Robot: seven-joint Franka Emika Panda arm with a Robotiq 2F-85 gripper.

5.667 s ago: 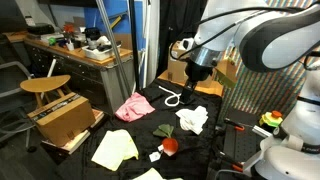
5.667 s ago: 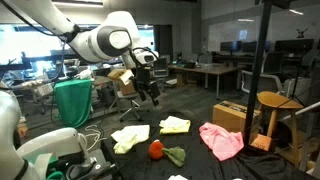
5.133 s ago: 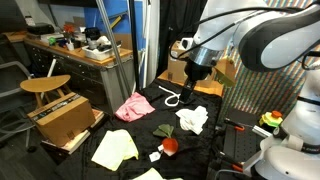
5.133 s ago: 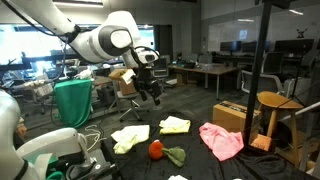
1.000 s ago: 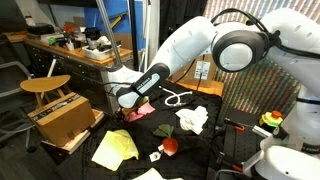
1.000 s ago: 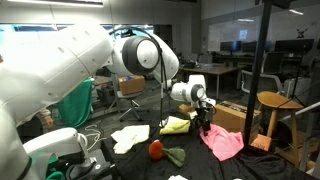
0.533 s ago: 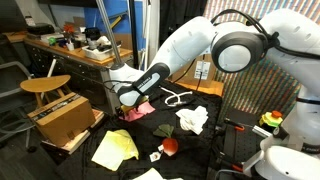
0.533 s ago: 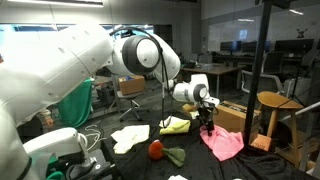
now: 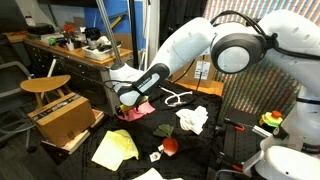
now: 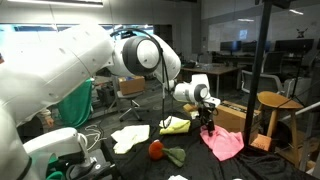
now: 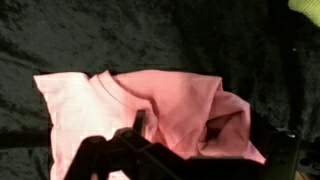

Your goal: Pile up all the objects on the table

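The raised pink fold [image 11: 207,127] lies between my gripper's open fingers, level with their sides, and closing would catch it, so it is now time to close.
A crumpled pink cloth [image 9: 142,104] lies on the black table; it also shows in an exterior view [image 10: 224,143] and covers the lower middle part of the wrist view [image 11: 170,115]. My gripper [image 9: 124,104] [image 10: 208,128] is down at the cloth's edge. In the wrist view the gripper [image 11: 210,142] is open, with its jaws set on either side of a fold of the cloth. A yellow cloth [image 9: 115,148] [image 10: 175,125], a white cloth [image 9: 192,118], a red toy vegetable with green leaves [image 10: 174,155], and a pale cloth [image 10: 130,137] lie spread apart.
A white hook-shaped piece [image 9: 172,97] lies at the table's far side. A small white object [image 9: 156,156] lies near the toy vegetable. A cardboard box [image 9: 63,118], a wooden stool [image 9: 45,87] and a black pole [image 10: 259,75] stand around the table.
Over the last seconds the arm came down from high above the table to the pink cloth. In the last second the gripper sank a little lower onto it.
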